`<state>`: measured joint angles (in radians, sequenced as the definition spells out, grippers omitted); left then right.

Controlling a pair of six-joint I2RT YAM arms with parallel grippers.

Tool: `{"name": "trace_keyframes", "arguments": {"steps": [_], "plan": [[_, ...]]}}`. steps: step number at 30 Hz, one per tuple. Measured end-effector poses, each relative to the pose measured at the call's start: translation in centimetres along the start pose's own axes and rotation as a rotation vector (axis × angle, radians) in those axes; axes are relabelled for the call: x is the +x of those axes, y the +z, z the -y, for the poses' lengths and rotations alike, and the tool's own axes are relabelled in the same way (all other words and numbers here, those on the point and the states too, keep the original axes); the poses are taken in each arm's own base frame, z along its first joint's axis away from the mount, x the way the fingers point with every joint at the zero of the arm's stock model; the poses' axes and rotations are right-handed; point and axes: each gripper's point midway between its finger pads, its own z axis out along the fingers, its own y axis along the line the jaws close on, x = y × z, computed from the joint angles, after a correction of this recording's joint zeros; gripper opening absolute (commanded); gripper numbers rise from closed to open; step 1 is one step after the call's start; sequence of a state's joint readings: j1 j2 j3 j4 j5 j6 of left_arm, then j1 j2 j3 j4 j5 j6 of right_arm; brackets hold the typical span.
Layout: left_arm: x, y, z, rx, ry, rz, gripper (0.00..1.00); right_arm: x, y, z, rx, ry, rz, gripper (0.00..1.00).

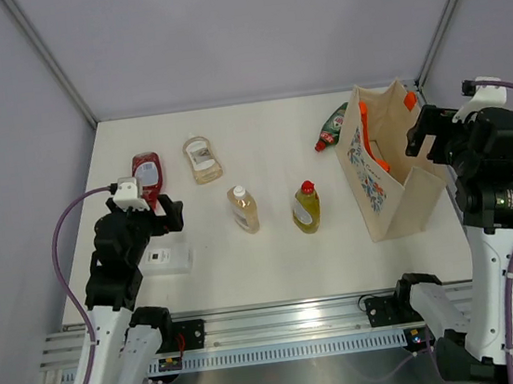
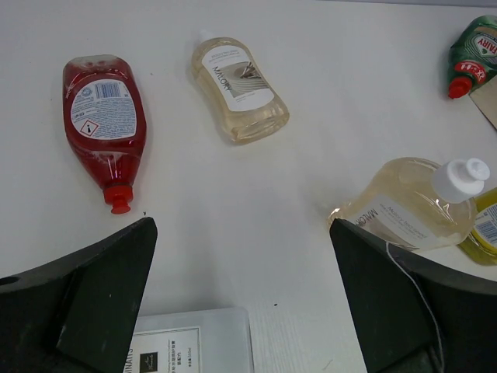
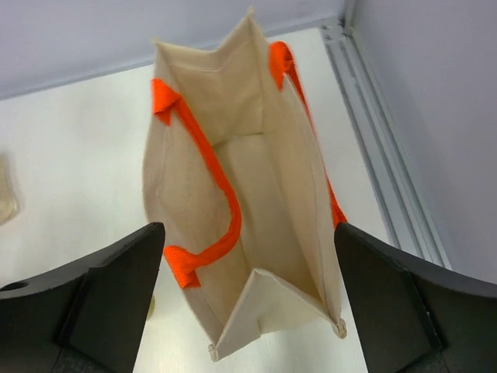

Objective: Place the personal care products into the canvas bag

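The right gripper takes hold of the yellow-green red-capped bottle by its part beside the cap [image 1: 307, 202] next, leaving the bottle's bottom free to enter the canvas bag [image 1: 390, 171].
The canvas bag [image 1: 390, 171] stands open at the right, empty inside in the right wrist view [image 3: 248, 194]. My right gripper [image 1: 432, 133] hovers open above its mouth. On the table lie a red bottle [image 1: 148, 173], a clear pale-yellow bottle [image 1: 202, 158], a second pale-yellow bottle [image 1: 244, 208], a yellow-green red-capped bottle [image 1: 306, 207], a green red-capped bottle [image 1: 331, 128] behind the bag, and a flat white packet [image 1: 168, 259]. My left gripper [image 1: 161, 218] is open and empty above the packet [image 2: 190, 342], with the red bottle [image 2: 105, 124] ahead of it.
Metal frame posts rise at the back corners [image 1: 48, 58]. A rail [image 1: 282, 325] runs along the near edge between the arm bases. White tabletop [image 1: 258, 126] lies between the bottles and the back wall.
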<state>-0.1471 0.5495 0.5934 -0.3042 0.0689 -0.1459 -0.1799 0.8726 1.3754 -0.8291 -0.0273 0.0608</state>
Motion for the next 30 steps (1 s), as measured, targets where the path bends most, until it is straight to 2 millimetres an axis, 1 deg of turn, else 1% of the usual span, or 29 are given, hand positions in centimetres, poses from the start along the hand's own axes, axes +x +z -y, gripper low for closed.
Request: {"name": "trace_keyframes", "arguments": {"steps": [1,2,4,7,9,10,11,12,13,14,16,20,22,23,26,28,30], "plan": [[0.0,0.0,0.0,0.001,0.0,0.0,0.99,0.0,-0.2,-0.8,-0.054,-0.032,0.0,1.0],[0.0,0.0,0.0,0.001,0.0,0.0,0.99,0.1,-0.5,-2.1,-0.138,-0.081,-0.002,0.99],[0.1,0.1,0.1,0.002,-0.002,-0.005,0.99,1.1,-1.7,-4.6,-0.338,-0.263,-0.013,1.0],[0.9,0.3,0.1,-0.001,-0.025,-0.056,0.99,3.5,-4.9,-8.8,-0.677,-0.481,-0.001,1.0],[1.0,0.4,0.2,-0.003,-0.045,-0.093,0.99,4.6,-6.9,-10.8,-0.844,-0.553,0.016,1.0],[0.9,0.4,0.4,-0.005,-0.061,-0.115,0.99,5.1,-8.1,-12.1,-0.944,-0.586,0.026,1.0],[0.7,0.4,0.5,-0.006,-0.073,-0.132,0.99,5.7,-8.8,-13.2,-1.023,-0.611,0.026,1.0],[0.4,0.5,0.7,-0.002,-0.09,-0.148,0.99,6.1,-9.2,-13.9,-1.072,-0.631,0.021,0.99],[0.1,0.4,1.0,0.006,-0.108,-0.159,0.99,7.1,-9.6,-15.4,-1.15,-0.659,0.006,0.99],[-0.1,0.2,1.3,0.015,-0.126,-0.167,0.99,7.9,-9.6,-16.2,-1.185,-0.68,-0.008,0.99],[-0.5,0.0,2.1,0.043,-0.161,-0.172,0.99,10.6,-8.8,-17.6,-1.231,-0.7,-0.087,0.99],[-0.5,-0.8,3.3,0.085,-0.236,-0.189,0.99,15.3,-5.4,-19.7,-1.178,-0.693,-0.272,1.0],[-0.5,-1.3,3.7,0.096,-0.267,-0.186,0.99,17.5,-3.8,-20.6,-1.118,-0.646,-0.354,0.99],[-0.6,-1.5,3.8,0.1,-0.276,-0.179,0.99,18.3,-2.9,-20.9,-1.065,-0.621,-0.368,0.99],[-0.7,-2.1,4.0,0.107,-0.304,-0.167,0.99,20.5,-0.8,-20.7,-0.89,-0.537,-0.394,1.0],[-0.6,-2.4,4.2,0.113,-0.317,-0.162,0.99,21.3,0.5,-20.4,-0.788,-0.486,-0.395,0.99],[-0.1,-2.5,4.2,0.115,-0.331,-0.168,0.99,21.8,1.5,-20.2,-0.723,-0.435,-0.392,1.0]]}}
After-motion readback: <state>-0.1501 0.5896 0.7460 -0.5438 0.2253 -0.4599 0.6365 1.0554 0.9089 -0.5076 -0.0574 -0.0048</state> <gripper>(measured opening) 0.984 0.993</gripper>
